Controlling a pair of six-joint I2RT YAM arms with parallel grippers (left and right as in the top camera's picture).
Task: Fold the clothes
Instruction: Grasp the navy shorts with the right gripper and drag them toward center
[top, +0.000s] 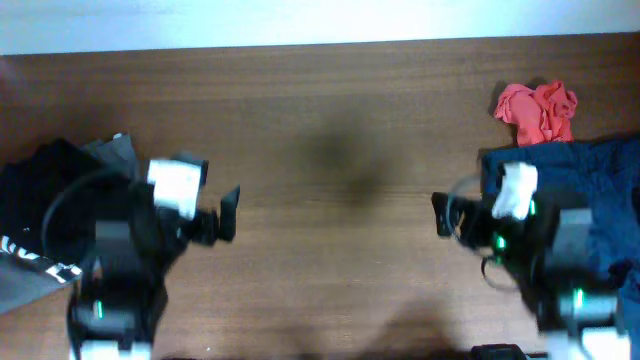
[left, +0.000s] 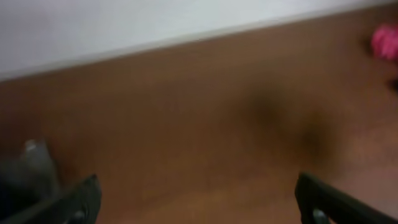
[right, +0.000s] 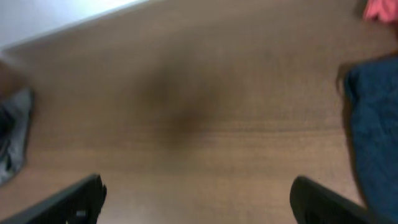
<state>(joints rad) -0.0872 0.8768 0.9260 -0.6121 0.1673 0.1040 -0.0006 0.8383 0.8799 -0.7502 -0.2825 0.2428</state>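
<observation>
The right gripper grabs the dark blue garment (top: 600, 190) by its corner nearest the empty wood next, to draw it out for folding.
A crumpled red garment (top: 537, 110) lies at the far right of the wooden table (top: 330, 120); it also shows as a pink blur in the left wrist view (left: 385, 42). A dark blue garment (top: 600, 190) lies under and beside my right arm, and shows in the right wrist view (right: 376, 118). A black and grey pile of clothes (top: 45, 190) lies at the left under my left arm. My left gripper (top: 228, 213) is open and empty above bare wood (left: 198, 199). My right gripper (top: 442, 213) is open and empty above bare wood (right: 196, 202).
A white wall runs along the table's far edge (top: 320, 45). A grey cloth edge (right: 13, 134) shows at the left of the right wrist view. A dark shadow patch (top: 345, 160) lies on the wood between the arms.
</observation>
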